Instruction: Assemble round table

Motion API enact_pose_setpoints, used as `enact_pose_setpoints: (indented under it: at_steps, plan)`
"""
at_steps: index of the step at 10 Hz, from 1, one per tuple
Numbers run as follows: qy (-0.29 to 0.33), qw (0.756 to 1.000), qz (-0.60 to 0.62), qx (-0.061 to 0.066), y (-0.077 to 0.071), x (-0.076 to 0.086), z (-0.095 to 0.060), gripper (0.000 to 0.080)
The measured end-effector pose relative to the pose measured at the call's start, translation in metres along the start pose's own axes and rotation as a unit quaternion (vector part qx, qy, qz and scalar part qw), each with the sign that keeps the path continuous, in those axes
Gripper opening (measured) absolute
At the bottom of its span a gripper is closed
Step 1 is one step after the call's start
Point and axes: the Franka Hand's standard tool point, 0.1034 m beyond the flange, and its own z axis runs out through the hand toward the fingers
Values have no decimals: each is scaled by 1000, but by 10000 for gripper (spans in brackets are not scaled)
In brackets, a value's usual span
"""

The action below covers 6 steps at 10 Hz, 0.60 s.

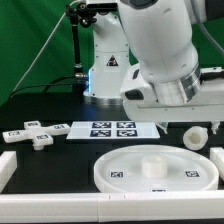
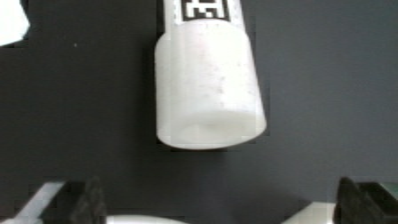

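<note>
My gripper grips the leg by its plain end point(image 2: 212, 123) next, to fit the leg point(image 2: 210, 85) into the round disc.
The short thick white cylinder leg point(image 1: 197, 135) lies on its side on the black table at the exterior view's right. In the wrist view the leg point(image 2: 210, 85) fills the middle, with a tag at its far end. My gripper point(image 2: 214, 205) is open and empty; its dark fingers point(image 2: 68, 200) stand wide apart, above and short of the leg's near end. In the exterior view the gripper point(image 1: 182, 102) hovers just above the leg. The large rimmed round disc point(image 1: 120, 165) lies in front. The cross-shaped foot piece point(image 1: 40, 136) lies at the left.
The marker board point(image 1: 112, 128) lies flat behind the disc. White border rails run along the left point(image 1: 6, 165) and right point(image 1: 218, 165) edges. The arm's base point(image 1: 105, 70) stands at the back. A white patch by one finger point(image 2: 134, 217) cannot be identified.
</note>
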Motion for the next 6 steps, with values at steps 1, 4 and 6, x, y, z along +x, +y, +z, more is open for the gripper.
enact_pose_setpoints:
  at_steps: [1,4,6]
  plan:
    - [-23,1000,2,-4,-1,-3,7,649]
    - [-128,992,10,-13,8,-4,23,649]
    - [-130,991,8,-15,6,-2,30,649]
